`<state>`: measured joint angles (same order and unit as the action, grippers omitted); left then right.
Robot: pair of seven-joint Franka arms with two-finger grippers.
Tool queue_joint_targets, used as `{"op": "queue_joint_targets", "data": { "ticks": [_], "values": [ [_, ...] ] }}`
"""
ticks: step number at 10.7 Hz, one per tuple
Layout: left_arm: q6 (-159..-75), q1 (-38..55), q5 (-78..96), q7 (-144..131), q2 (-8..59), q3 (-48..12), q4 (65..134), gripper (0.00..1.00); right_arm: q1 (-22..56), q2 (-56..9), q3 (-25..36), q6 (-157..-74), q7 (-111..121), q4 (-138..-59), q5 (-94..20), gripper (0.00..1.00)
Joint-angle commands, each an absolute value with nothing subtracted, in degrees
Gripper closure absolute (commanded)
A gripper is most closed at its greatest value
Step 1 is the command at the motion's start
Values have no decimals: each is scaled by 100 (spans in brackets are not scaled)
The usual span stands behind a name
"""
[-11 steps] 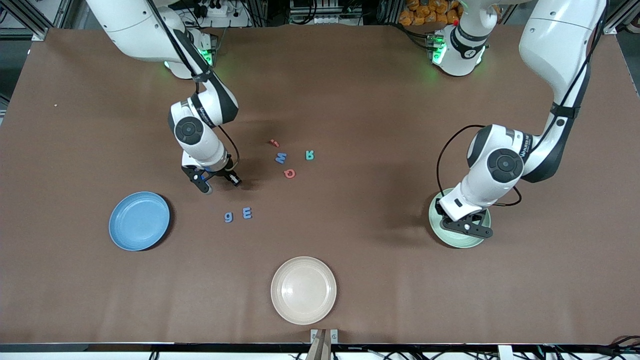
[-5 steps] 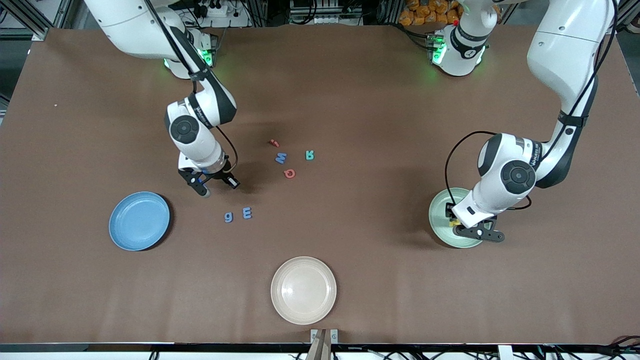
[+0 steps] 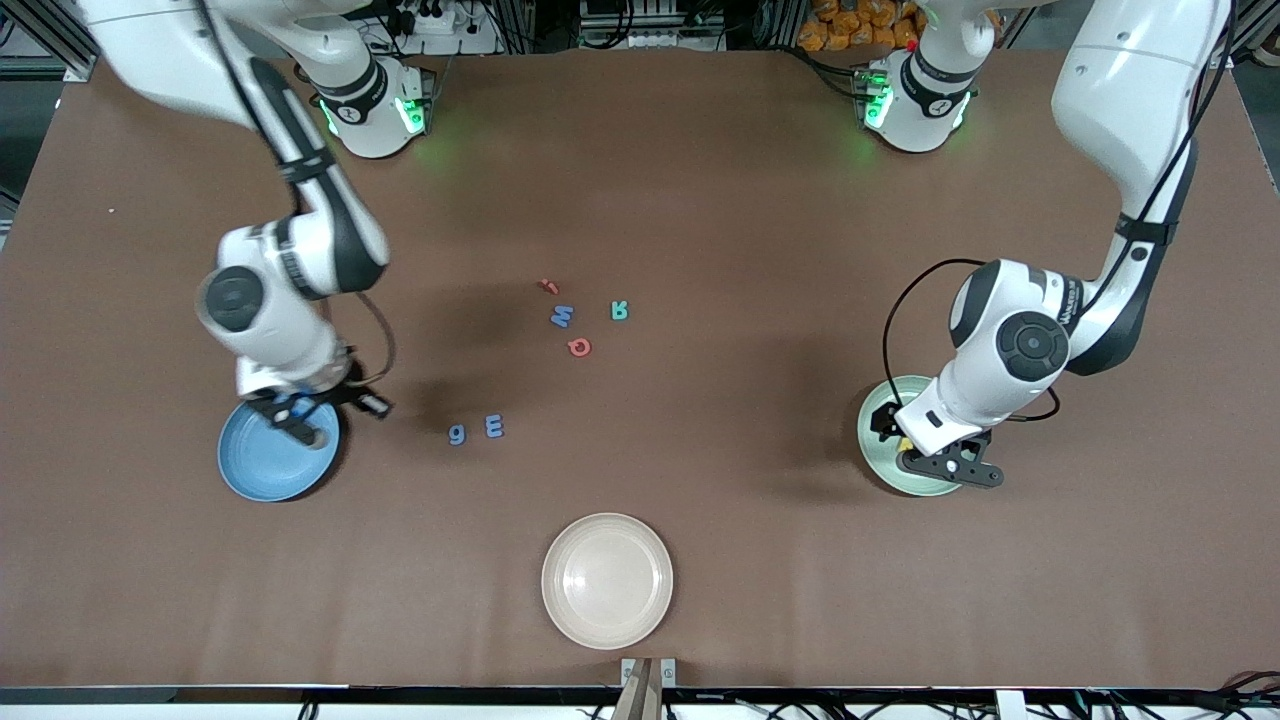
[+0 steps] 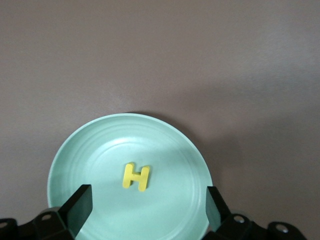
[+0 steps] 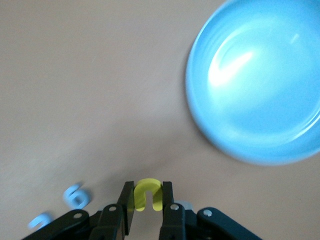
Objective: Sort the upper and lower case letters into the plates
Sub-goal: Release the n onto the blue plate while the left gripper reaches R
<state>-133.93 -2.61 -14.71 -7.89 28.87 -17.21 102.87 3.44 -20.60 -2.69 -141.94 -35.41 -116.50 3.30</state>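
Observation:
The robot's right gripper should keep holding the yellow arch-shaped letter [image 5: 148,185] and move about 13 cm across, over the sky blue plate, before it lets go. The letter hangs short of the sky blue plate in the right wrist view, so it would miss the plate if the gripper opened now.
My left gripper [image 3: 925,445] hangs open just above the mint green plate [image 3: 872,448]. A yellow H [image 4: 136,177] lies flat in that plate [image 4: 165,150], free between the spread fingers [image 4: 76,206]. My right gripper [image 3: 308,415] is still short of the rim of the sky blue plate [image 3: 262,465], toward the right arm's end of the table. It is shut on a yellow arch-shaped letter [image 5: 145,192]; the blue plate [image 5: 260,85] holds nothing. Mid-table lie a blue g [image 3: 457,433], blue E [image 3: 494,426], blue M [image 3: 562,316], teal R [image 3: 620,310], red Q [image 3: 579,347] and a small red piece [image 3: 547,286].
A cream-beige plate [image 3: 607,580] sits near the table's front edge, nearer to the front camera than the letters. The brown tabletop [image 3: 740,200] stretches bare between the two arms' bases and the letter cluster.
My left gripper has opened over the mint plate, and the yellow H now lies in it. My right arm has swung from beside the letters toward the blue plate, still gripping its yellow letter.

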Motion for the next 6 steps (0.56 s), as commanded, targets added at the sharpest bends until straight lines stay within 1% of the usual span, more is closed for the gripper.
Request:
{"op": "queue_joint_targets", "data": {
  "ticks": [1, 3, 5, 6],
  "values": [
    [-12755, -316, -1565, -905, 2339, -2011, 10284, 0, -375, -2179, -343, -14176, -2386, -11514, 850, 100],
    [-12307, -308, -1364, -958, 2294, -2302, 10021, 0, -685, -2424, -352, -14221, -2215, -11269, 1579, 100],
    [-12261, -159, -986, -1028, 2355, -2364, 9932, 0, -729, -2618, -352, -14413, -2180, -11075, 1670, 100],
    [-12261, 33, -984, -1255, 2390, -2373, 9914, 0, -843, -2663, -352, -14423, -2171, -10979, 1661, 61]
  ]
}}
